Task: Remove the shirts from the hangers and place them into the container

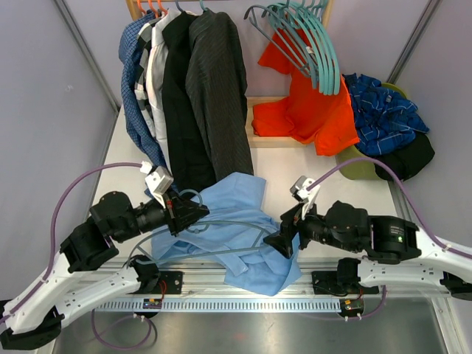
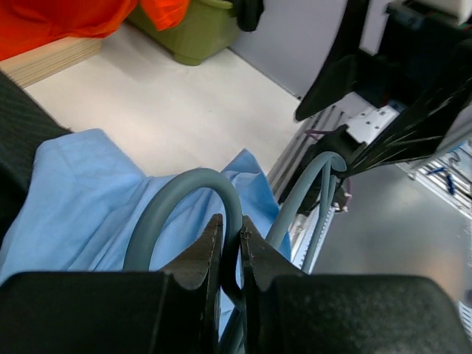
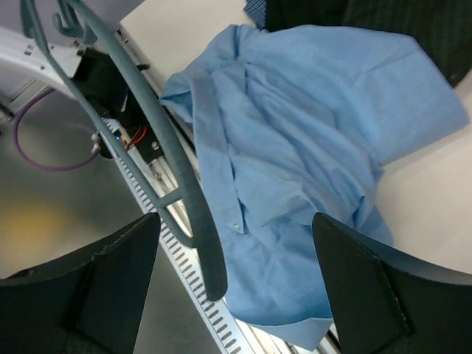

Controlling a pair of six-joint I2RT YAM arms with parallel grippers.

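The grey-teal hanger point(image 1: 221, 226) needs its hook free to hang on the bar, so my right gripper should grab it next by its bare arm end point(image 1: 267, 237).
A light blue shirt point(image 1: 240, 203) lies crumpled on the table between the two arms, its hem hanging over the front edge. A grey-teal hanger point(image 1: 221, 226) lies across it. My left gripper point(image 1: 193, 212) is shut on the hanger's hook point(image 2: 214, 186), with the jaws pinching the curved rod. My right gripper point(image 1: 280, 240) hovers open over the shirt's point(image 3: 295, 125) right side, the end of the hanger between its fingers. One bare hanger arm point(image 3: 177, 177) ends beside the button placket. The olive-green container point(image 1: 352, 168) stands at the right.
Several dark and checked shirts point(image 1: 199, 81) hang on the rail at the back left. A bunch of bare teal hangers point(image 1: 310, 44) hangs at the back right above an orange shirt point(image 1: 310, 107). A blue check shirt point(image 1: 383, 110) and a black one fill the container.
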